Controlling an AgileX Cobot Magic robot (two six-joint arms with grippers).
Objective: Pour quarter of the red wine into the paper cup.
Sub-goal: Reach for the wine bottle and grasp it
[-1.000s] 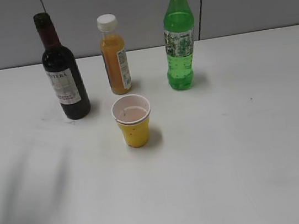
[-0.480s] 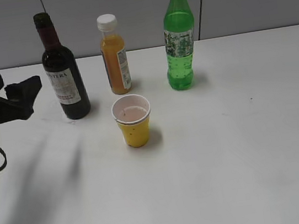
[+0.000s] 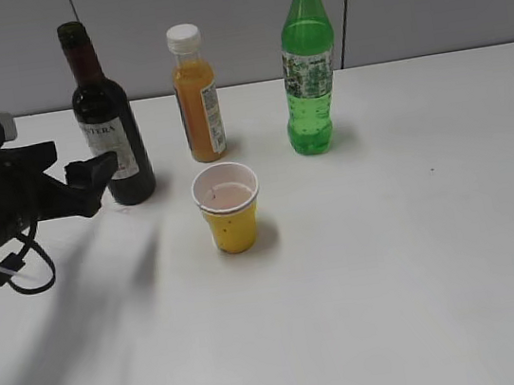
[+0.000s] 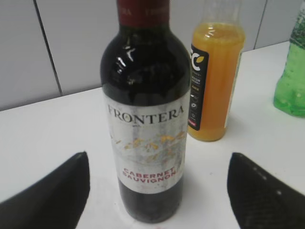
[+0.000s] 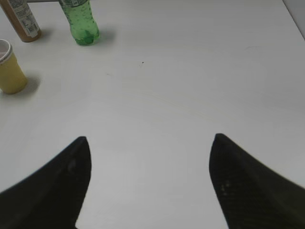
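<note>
My left gripper will next grab the bottle around the labelled body (image 3: 115,152) to pour the red wine, since the bottle's bulk is below a slim neck (image 3: 81,54).
The red wine bottle (image 3: 110,127) stands upright at the back left, dark glass with a maroon foil neck and a white label; it stands in the middle of the left wrist view (image 4: 145,109). The yellow paper cup (image 3: 229,208) stands in front of it to the right, white inside with a little pinkish liquid; it also shows in the right wrist view (image 5: 10,69). My left gripper (image 3: 77,170) is open just left of the bottle at label height, its fingertips (image 4: 57,191) apart on either side of the bottle. My right gripper (image 5: 150,162) is open over bare table, outside the exterior view.
An orange juice bottle (image 3: 196,96) with a white cap stands right of the wine. A green soda bottle (image 3: 308,66) stands further right. A grey panel wall runs behind the white table (image 3: 419,256). A black cable loops under my left arm.
My left arm has come in from the left edge toward the wine bottle, with its open fingers now close to the bottle. The bottles and cup have not moved.
</note>
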